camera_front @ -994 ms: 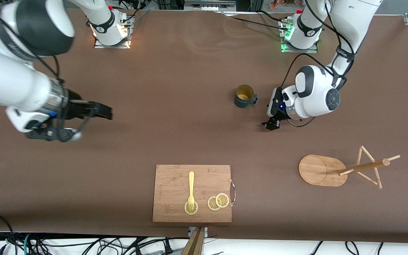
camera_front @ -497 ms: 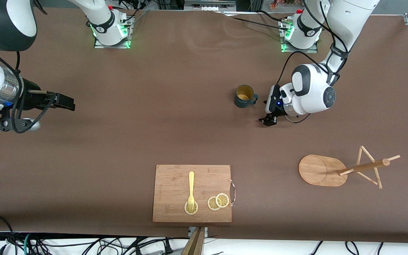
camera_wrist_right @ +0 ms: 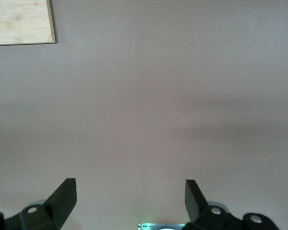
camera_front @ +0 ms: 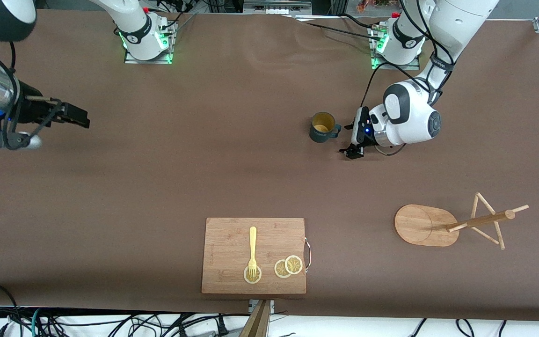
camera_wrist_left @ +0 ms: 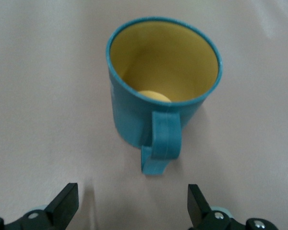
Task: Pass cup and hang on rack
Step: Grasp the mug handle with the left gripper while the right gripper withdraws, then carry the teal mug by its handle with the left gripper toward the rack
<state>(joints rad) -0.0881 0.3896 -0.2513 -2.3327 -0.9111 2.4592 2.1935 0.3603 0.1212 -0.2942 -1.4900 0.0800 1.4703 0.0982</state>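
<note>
My left gripper's fingers stop short of the cup handle (camera_front: 335, 130) (camera_wrist_left: 162, 139), so it is too early to close. My left gripper moves toward the handle, then closes.
The cup (camera_front: 322, 126), a dark teal mug with a yellow inside, stands upright on the brown table with its handle turned toward the left arm's end. My left gripper (camera_front: 350, 142) is low beside that handle, open and empty. In the left wrist view the cup (camera_wrist_left: 163, 72) is straight ahead, its handle (camera_wrist_left: 165, 139) pointing at the gap of the left gripper (camera_wrist_left: 133, 203), not touching. The rack (camera_front: 426, 225) stands nearer the front camera, toward the left arm's end. My right gripper (camera_front: 75, 117) is open and empty over bare table at the right arm's end; it also shows in its wrist view (camera_wrist_right: 130, 199).
A bamboo cutting board (camera_front: 232, 243) lies near the table's front edge with a yellow fork (camera_front: 252, 248) and lemon slices (camera_front: 288, 267) on it. Its corner shows in the right wrist view (camera_wrist_right: 21, 21).
My right arm has drawn back toward its end of the table. My left gripper has moved closer to the cup's handle. The cup has not moved.
</note>
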